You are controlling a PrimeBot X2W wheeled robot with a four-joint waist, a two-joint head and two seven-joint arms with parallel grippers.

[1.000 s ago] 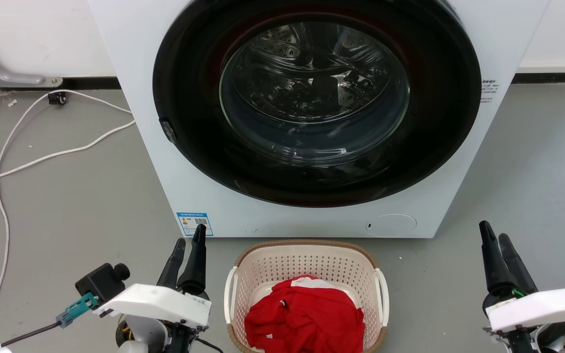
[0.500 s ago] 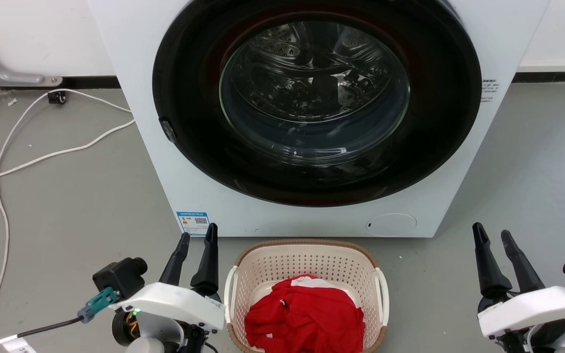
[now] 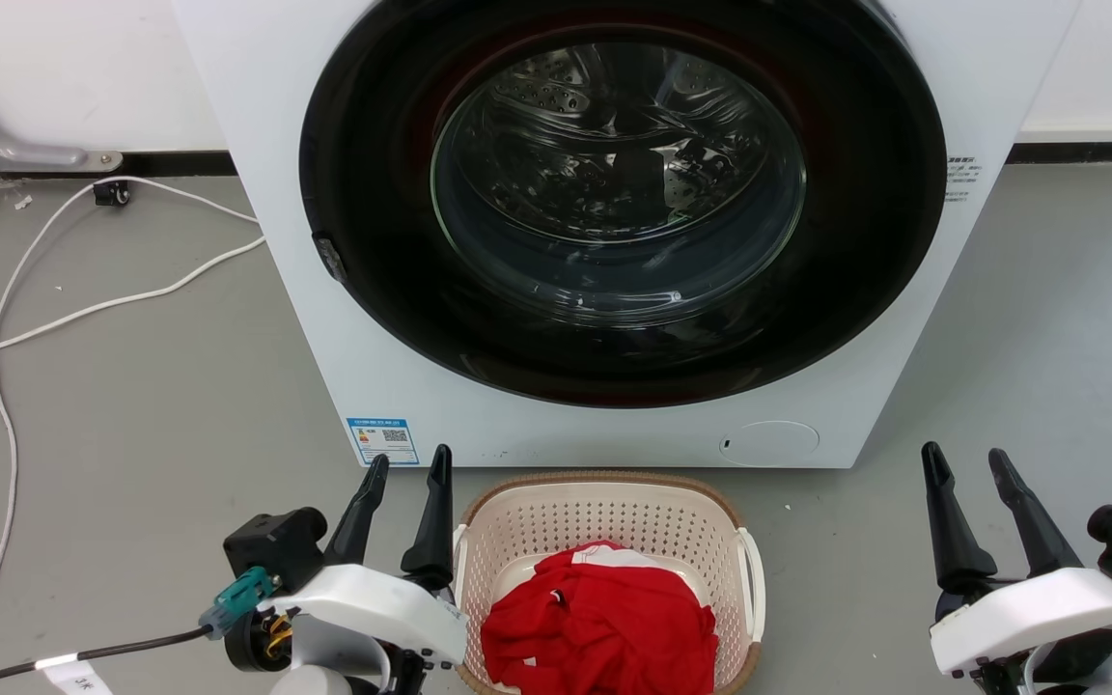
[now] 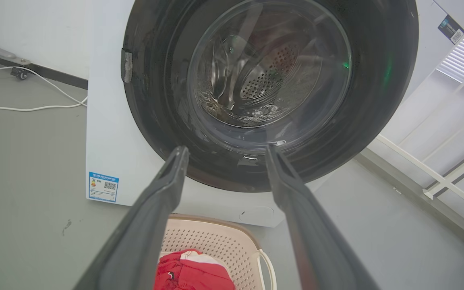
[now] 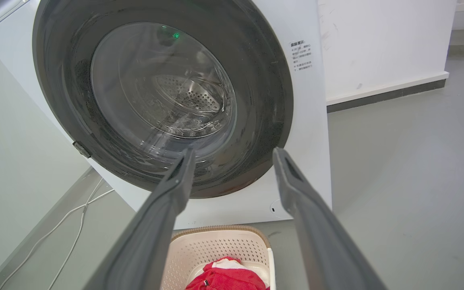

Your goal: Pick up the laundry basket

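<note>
The basket's body point(image 3: 598, 517) spreads wider than my open fingers, so my left gripper should next grab its slim white loop handle point(image 3: 459, 561) to pick up the laundry basket.
The laundry basket point(image 3: 604, 516), cream-white and perforated with a brown woven rim and white loop handles, stands on the floor just in front of the washing machine, a red garment point(image 3: 599, 623) lying inside. It also appears low in the left wrist view point(image 4: 216, 245) and the right wrist view point(image 5: 220, 247). My left gripper point(image 3: 409, 465) is open, well above the basket and apart from its left handle. My right gripper point(image 3: 963, 463) is open too, well to the right of the basket, apart from it. Both hold nothing.
A white front-loading washing machine point(image 3: 324, 319) with its round dark door point(image 3: 619, 193) shut stands right behind the basket. White cables point(image 3: 6, 328) trail over the grey floor at the left. A white wall with dark skirting runs behind.
My left gripper has moved right, toward the basket's left side, and opened. My right gripper has opened and shifted slightly left. The basket has not moved.
</note>
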